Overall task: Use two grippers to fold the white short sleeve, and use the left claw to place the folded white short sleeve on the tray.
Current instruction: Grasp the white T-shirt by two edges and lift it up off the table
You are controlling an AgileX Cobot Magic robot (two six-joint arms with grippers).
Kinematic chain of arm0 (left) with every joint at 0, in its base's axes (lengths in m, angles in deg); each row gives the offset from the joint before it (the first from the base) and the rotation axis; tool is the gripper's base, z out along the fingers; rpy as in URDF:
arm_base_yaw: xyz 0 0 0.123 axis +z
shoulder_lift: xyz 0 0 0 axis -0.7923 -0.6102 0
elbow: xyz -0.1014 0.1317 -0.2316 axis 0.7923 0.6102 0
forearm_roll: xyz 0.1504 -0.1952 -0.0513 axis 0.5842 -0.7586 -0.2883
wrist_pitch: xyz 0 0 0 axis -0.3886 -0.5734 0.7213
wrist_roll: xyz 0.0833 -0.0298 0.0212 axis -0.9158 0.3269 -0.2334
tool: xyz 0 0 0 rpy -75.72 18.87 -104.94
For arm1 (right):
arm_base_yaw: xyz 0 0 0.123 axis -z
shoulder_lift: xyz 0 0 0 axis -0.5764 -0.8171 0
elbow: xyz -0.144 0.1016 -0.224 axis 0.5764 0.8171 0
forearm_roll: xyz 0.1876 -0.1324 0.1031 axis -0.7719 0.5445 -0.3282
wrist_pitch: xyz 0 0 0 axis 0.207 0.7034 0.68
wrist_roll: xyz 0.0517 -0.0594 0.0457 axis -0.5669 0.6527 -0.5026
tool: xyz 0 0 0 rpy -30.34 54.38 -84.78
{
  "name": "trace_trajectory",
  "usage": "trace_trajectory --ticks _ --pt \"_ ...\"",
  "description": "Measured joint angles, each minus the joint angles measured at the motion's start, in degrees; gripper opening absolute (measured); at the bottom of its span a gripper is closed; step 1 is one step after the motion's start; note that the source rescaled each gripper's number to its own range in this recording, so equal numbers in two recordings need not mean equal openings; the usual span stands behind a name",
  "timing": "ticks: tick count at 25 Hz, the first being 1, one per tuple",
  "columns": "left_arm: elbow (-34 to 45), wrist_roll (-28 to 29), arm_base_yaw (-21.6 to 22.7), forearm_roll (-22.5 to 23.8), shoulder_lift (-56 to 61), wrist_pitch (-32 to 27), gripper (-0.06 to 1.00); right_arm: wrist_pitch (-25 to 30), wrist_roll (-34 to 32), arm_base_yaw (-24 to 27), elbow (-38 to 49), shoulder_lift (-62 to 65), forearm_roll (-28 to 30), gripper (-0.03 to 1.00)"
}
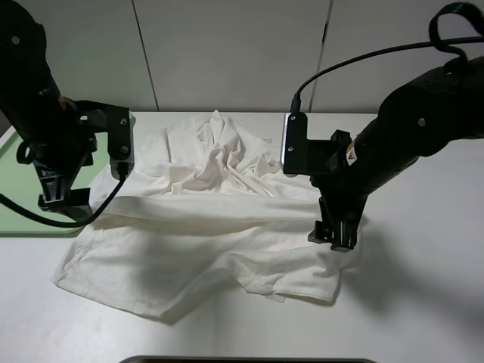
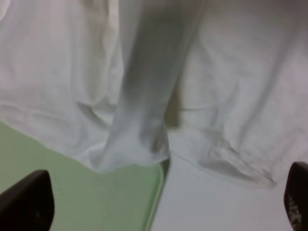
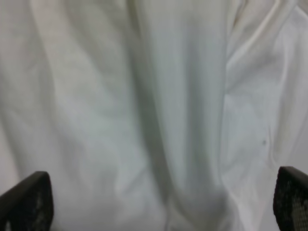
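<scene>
The white short sleeve needs to be folded for the tray. My right gripper will grab it by its long fold (image 1: 304, 209) next.
The white short sleeve (image 1: 204, 234) lies crumpled on the white table, its far part bunched up and a long fold ridge running across its middle. My left gripper (image 1: 60, 198) hovers at the shirt's left edge, over the near corner of the pale green tray (image 1: 19, 208). In the left wrist view its fingers (image 2: 29, 202) stand wide apart, open, above the tray (image 2: 96, 202) and the shirt's hem (image 2: 139, 149). My right gripper (image 1: 333, 236) stands at the shirt's right edge. Its fingers (image 3: 26, 199) are spread open over the cloth (image 3: 144, 96), holding nothing.
The bare white table (image 1: 423, 302) stretches to the right and front of the shirt. A dark object (image 1: 249, 360) shows at the near edge. Pale wall panels stand behind the table.
</scene>
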Motion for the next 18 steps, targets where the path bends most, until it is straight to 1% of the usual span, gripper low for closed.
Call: trace_trajectory --ticks 3,4,8,18 --pt "0.0 -0.2 0.0 0.3 -1.7 1.2 0.95 -1.3 0.0 0.0 -2.1 -4.8 0.2 1.00" --pt "0.0 -0.2 0.0 0.8 -2.4 1.4 0.95 -2.8 0.0 0.0 -2.7 -6.2 0.2 1.00" --pt "0.0 -0.2 0.0 2.6 -5.1 3.3 0.95 -5.3 0.0 0.0 -3.2 -9.2 0.2 1.00" --pt "0.0 -0.4 0.0 3.5 -9.3 9.2 0.95 -8.5 -0.7 0.0 -3.2 -14.2 0.3 1.00"
